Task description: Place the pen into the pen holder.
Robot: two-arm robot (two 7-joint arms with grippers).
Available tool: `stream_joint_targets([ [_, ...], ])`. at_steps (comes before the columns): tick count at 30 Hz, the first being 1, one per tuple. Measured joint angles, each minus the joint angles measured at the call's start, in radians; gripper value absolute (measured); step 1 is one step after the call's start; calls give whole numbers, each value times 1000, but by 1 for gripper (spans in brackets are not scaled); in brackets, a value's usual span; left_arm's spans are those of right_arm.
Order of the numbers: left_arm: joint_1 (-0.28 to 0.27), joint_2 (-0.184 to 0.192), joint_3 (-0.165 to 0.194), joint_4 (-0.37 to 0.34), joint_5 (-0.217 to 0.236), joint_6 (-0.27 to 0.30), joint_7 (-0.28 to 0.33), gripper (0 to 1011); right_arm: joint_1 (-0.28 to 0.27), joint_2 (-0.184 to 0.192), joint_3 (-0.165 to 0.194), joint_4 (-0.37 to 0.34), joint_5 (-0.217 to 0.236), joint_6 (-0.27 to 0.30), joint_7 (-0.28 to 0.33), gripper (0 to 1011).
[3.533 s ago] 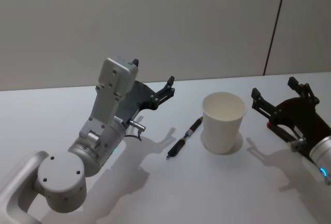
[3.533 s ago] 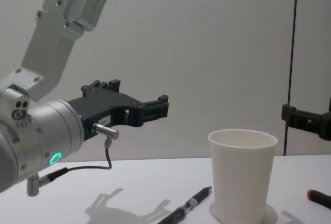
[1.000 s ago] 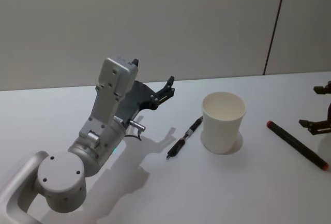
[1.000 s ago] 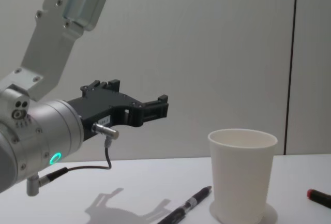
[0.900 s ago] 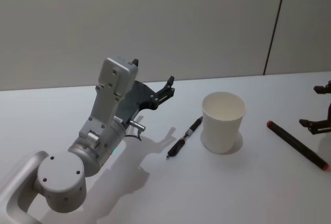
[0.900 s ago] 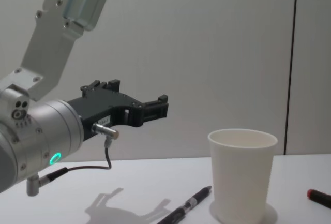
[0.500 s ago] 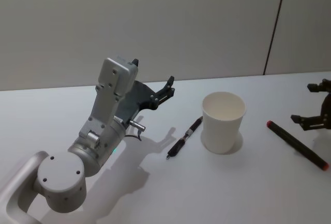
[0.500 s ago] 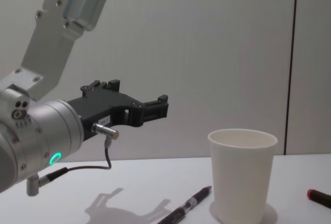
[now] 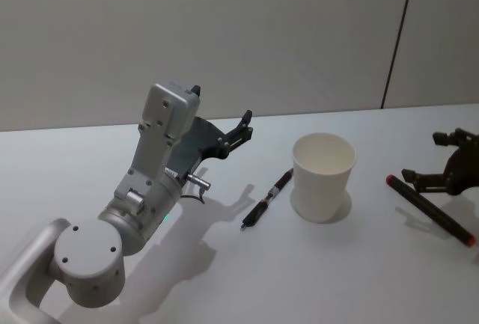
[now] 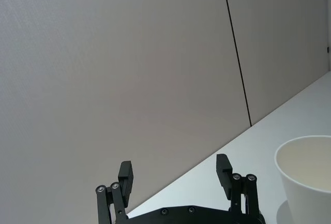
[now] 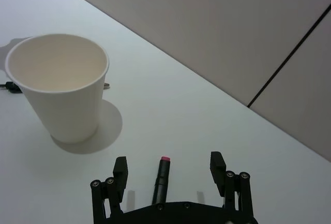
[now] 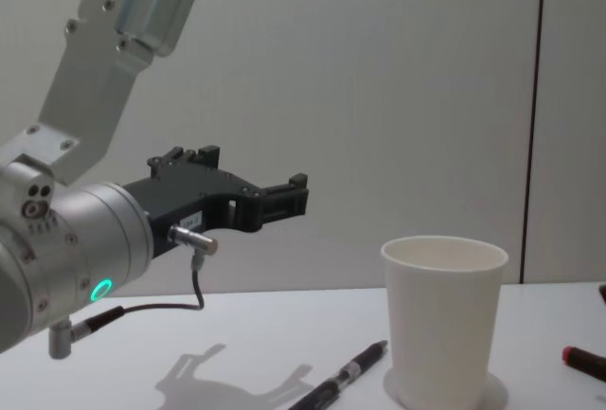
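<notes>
I should next grab the dark pen with my right gripper by the pen's body between the red ends, to stand it in the white paper cup.
The pen holder, a white paper cup, stands upright on the table, also seen in the chest view and right wrist view. A black pen lies just left of it. A dark pen with red ends lies to its right. My right gripper is open and hovers over that pen's near end; the right wrist view shows the pen between the spread fingers of the gripper. My left gripper is open and empty, held up left of the cup.
The white table runs back to a plain grey wall with a dark vertical seam. My left arm's large grey body takes up the table's left side. The black pen lies diagonally by the cup's base.
My right gripper, first at the right edge, has now slid left over the red-ended pen. The left arm, cup and pens have not moved.
</notes>
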Motion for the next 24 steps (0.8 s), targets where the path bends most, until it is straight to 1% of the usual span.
stream_joint_targets([
  [3, 0, 0, 0, 0, 0, 0, 0, 1001, -22, -5, -2, -13, 16, 16, -36, 1001],
  [4, 0, 0, 0, 0, 0, 0, 0, 1001, -36, -7, -3, -20, 27, 27, -65, 1001],
  [8, 0, 0, 0, 0, 0, 0, 0, 1001, -78, -12, -5, -35, 49, 51, -131, 1001],
  [9, 0, 0, 0, 0, 0, 0, 0, 1001, -92, -13, -6, -39, 57, 59, -155, 1001],
  [13, 0, 0, 0, 0, 0, 0, 0, 1001, -117, -16, -8, -45, 70, 74, -199, 1001],
  [14, 0, 0, 0, 0, 0, 0, 0, 1001, -129, -18, -9, -47, 76, 80, -217, 1001],
  [19, 0, 0, 0, 0, 0, 0, 0, 1001, -146, -25, -13, -48, 86, 96, -256, 1001],
  [24, 0, 0, 0, 0, 0, 0, 0, 1001, -143, -34, -18, -38, 91, 104, -271, 1001],
])
